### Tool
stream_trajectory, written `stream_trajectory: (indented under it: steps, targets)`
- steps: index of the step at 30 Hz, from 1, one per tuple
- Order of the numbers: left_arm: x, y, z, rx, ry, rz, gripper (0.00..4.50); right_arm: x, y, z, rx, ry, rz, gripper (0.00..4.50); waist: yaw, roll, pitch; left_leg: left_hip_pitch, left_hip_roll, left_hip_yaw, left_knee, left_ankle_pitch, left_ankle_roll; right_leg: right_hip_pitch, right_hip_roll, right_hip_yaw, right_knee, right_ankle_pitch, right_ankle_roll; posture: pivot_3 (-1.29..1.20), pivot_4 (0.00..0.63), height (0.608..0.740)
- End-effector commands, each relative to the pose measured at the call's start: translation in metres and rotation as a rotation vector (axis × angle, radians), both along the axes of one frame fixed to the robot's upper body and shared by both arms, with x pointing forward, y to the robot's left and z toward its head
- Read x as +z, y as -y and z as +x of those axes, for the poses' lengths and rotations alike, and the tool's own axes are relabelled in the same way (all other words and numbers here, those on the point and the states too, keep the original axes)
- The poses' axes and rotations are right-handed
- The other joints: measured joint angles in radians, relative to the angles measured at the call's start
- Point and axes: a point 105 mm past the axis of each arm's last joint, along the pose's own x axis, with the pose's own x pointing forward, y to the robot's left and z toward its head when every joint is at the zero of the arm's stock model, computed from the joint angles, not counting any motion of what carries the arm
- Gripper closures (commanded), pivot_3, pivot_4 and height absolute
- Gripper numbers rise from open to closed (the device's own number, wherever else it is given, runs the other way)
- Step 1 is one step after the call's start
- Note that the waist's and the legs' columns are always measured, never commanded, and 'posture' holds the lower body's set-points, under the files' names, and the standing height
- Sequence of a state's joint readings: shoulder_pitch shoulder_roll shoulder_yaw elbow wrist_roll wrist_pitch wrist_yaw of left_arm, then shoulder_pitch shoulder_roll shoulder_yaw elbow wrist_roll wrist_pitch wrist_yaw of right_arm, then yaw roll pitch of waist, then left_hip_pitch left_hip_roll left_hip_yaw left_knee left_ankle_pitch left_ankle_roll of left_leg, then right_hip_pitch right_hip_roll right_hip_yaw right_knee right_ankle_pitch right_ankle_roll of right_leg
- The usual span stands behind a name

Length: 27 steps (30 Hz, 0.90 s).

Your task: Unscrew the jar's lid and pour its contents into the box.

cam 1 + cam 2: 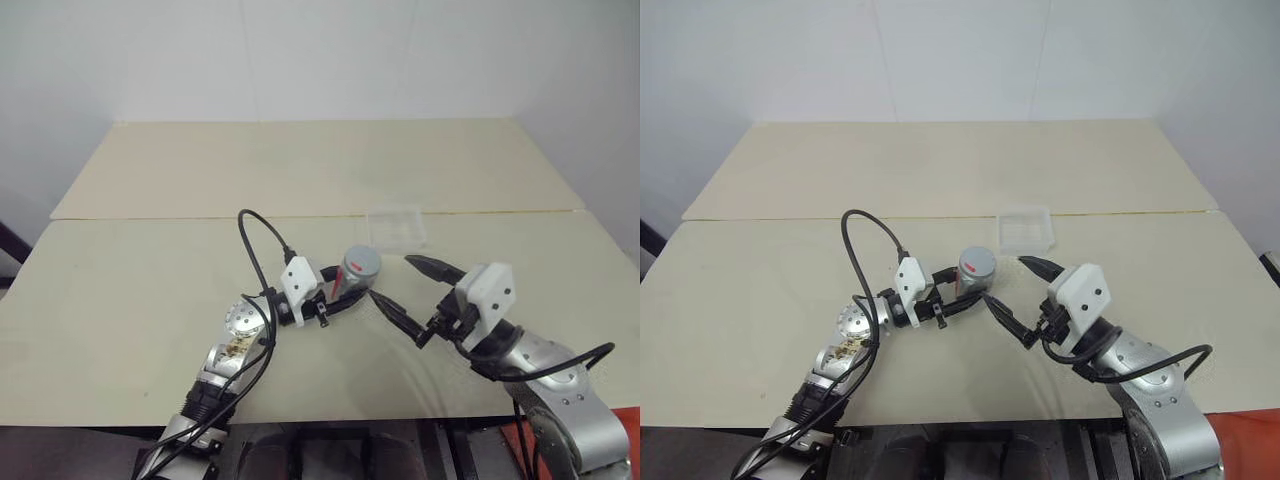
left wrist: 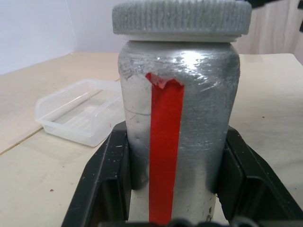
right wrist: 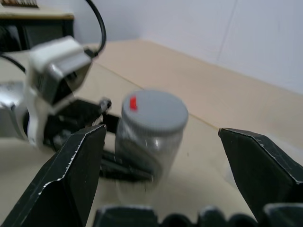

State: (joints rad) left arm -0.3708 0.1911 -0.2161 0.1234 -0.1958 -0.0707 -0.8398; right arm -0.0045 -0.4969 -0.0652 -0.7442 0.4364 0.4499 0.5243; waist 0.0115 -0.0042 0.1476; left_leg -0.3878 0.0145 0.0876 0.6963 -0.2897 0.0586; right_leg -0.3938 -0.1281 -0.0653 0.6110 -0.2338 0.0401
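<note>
The robot's right gripper needs to move toward the grey ribbed lid (image 1: 362, 261) before it closes on it, because its fingers stop short of the lid and would miss if they closed now.
The jar (image 1: 356, 281) stands upright above the table, silver with a red vertical strip (image 2: 164, 142), held around its body by my left gripper (image 1: 343, 298), which is shut on it. The grey ribbed lid (image 2: 182, 18) sits on the jar's top (image 3: 155, 111). My right gripper (image 1: 407, 290) is open just to the right of the jar, its black fingers (image 3: 75, 175) spread wide and apart from the lid. The clear plastic box (image 1: 396, 226) rests on the table behind the jar. The contents are hidden inside the jar.
Two pale tabletops meet at a seam (image 1: 200, 216) running across behind the box. A black cable (image 1: 256, 250) loops up from my left wrist. A white wall stands behind the far table.
</note>
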Motion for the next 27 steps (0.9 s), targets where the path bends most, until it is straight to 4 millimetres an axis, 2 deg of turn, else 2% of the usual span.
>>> stream_trajectory:
  steps: [1,14,27]
  targets:
    - [0.014,0.002,-0.001,-0.013,0.064,-0.024,2.52,0.012,-0.008,0.000,0.037,0.012,0.044,0.06,0.000,0.000,0.000,0.000,0.000,0.000,0.000,0.000,0.000,0.000,0.000,0.000,0.000,0.000,0.000,0.00,0.150,0.740]
    - [0.015,0.004,-0.002,-0.013,0.070,-0.027,2.52,0.008,-0.027,0.023,0.066,-0.032,0.072,0.06,0.001,0.000,0.000,-0.001,0.000,0.000,0.000,0.000,0.000,0.000,0.000,-0.001,0.001,0.000,0.000,0.00,0.150,0.740]
    - [0.014,0.004,-0.002,-0.011,0.069,-0.030,2.52,0.006,-0.031,0.028,0.052,-0.043,0.085,0.06,0.000,0.000,0.000,-0.001,0.000,0.000,0.000,0.000,0.000,0.000,0.000,-0.001,0.001,0.000,0.000,0.00,0.150,0.740]
